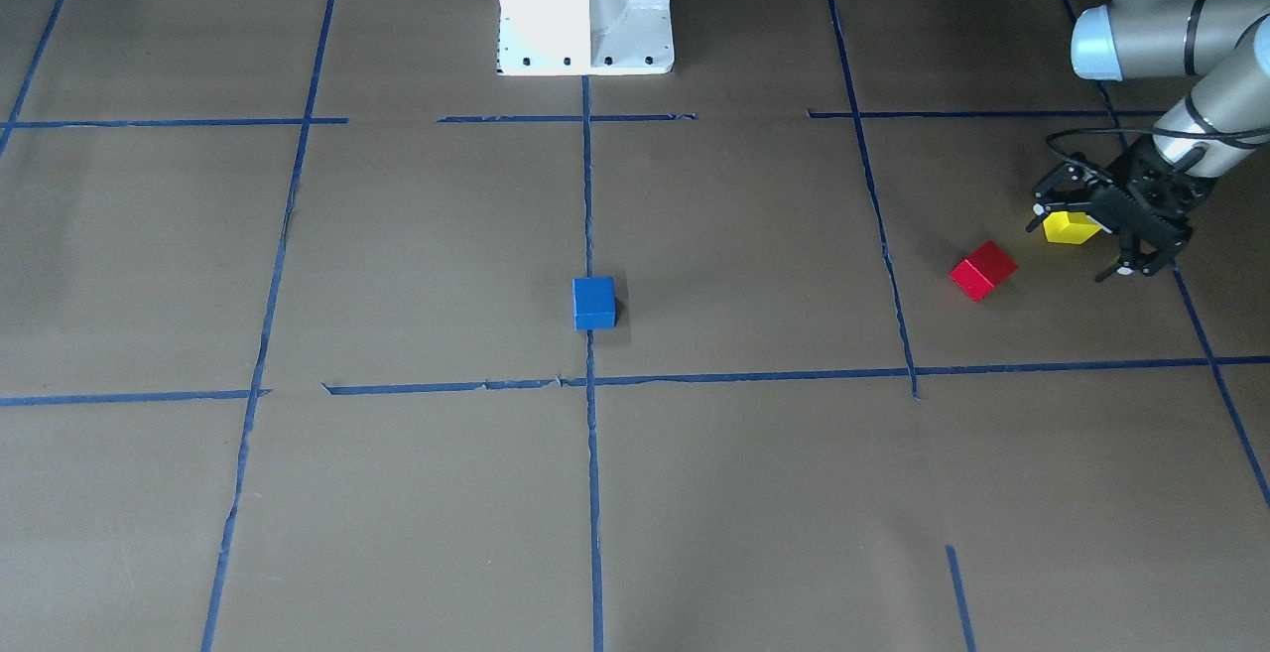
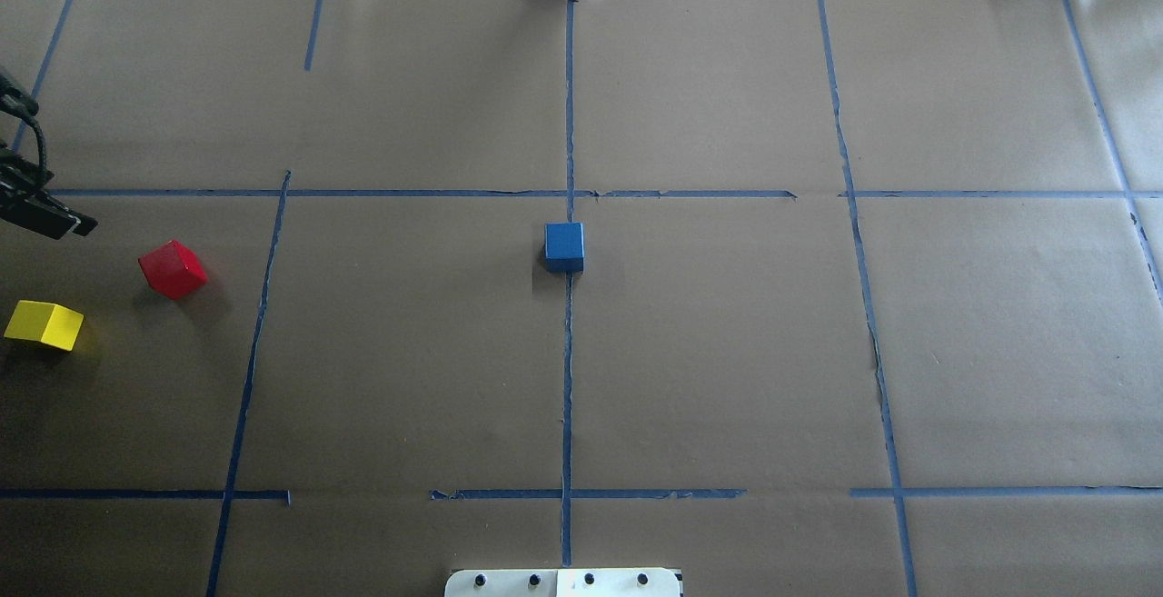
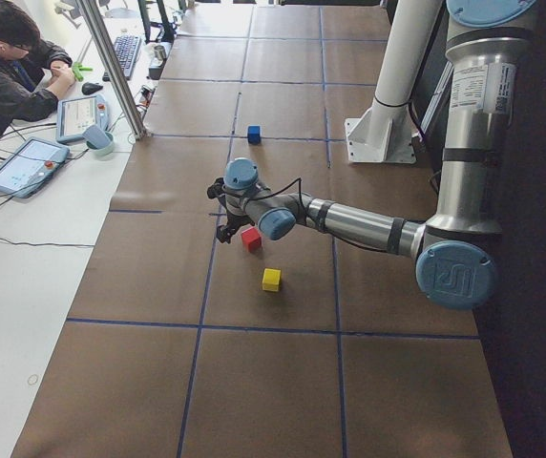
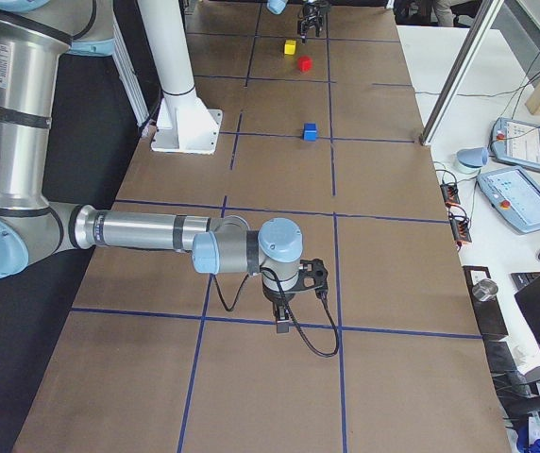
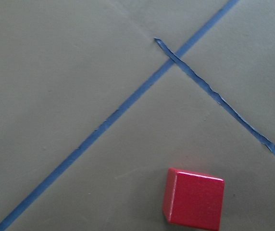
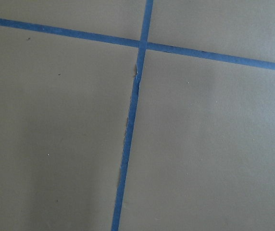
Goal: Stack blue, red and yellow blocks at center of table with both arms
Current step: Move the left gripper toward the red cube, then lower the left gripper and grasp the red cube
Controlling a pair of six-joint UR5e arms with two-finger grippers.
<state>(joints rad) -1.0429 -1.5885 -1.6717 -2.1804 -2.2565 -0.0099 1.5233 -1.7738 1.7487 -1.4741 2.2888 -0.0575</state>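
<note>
My left gripper will next grab the red block's opposite sides to stack the red block (image 1: pixel 983 270) onto the blue block (image 1: pixel 593 303).
The blue block (image 1: pixel 593 303) sits at the table's centre on the middle tape line (image 2: pixel 563 246). The red block (image 1: pixel 983 270) lies on the robot's left side (image 2: pixel 173 269), turned at an angle. The yellow block (image 1: pixel 1070 227) lies further out (image 2: pixel 44 324). My left gripper (image 1: pixel 1079 250) is open and empty, hovering above the table near these two blocks. The left wrist view shows the red block (image 5: pixel 193 203) at its bottom right. My right gripper (image 4: pixel 284 321) shows only in the exterior right view, low over the table's right end; I cannot tell if it is open or shut.
The white robot base (image 1: pixel 585 7) stands at the table's near edge. Blue tape lines (image 2: pixel 567 379) grid the brown paper. A side desk with tablets (image 3: pixel 25 162) and a seated operator (image 3: pixel 6 67) lies along the table's long side, opposite the robot base.
</note>
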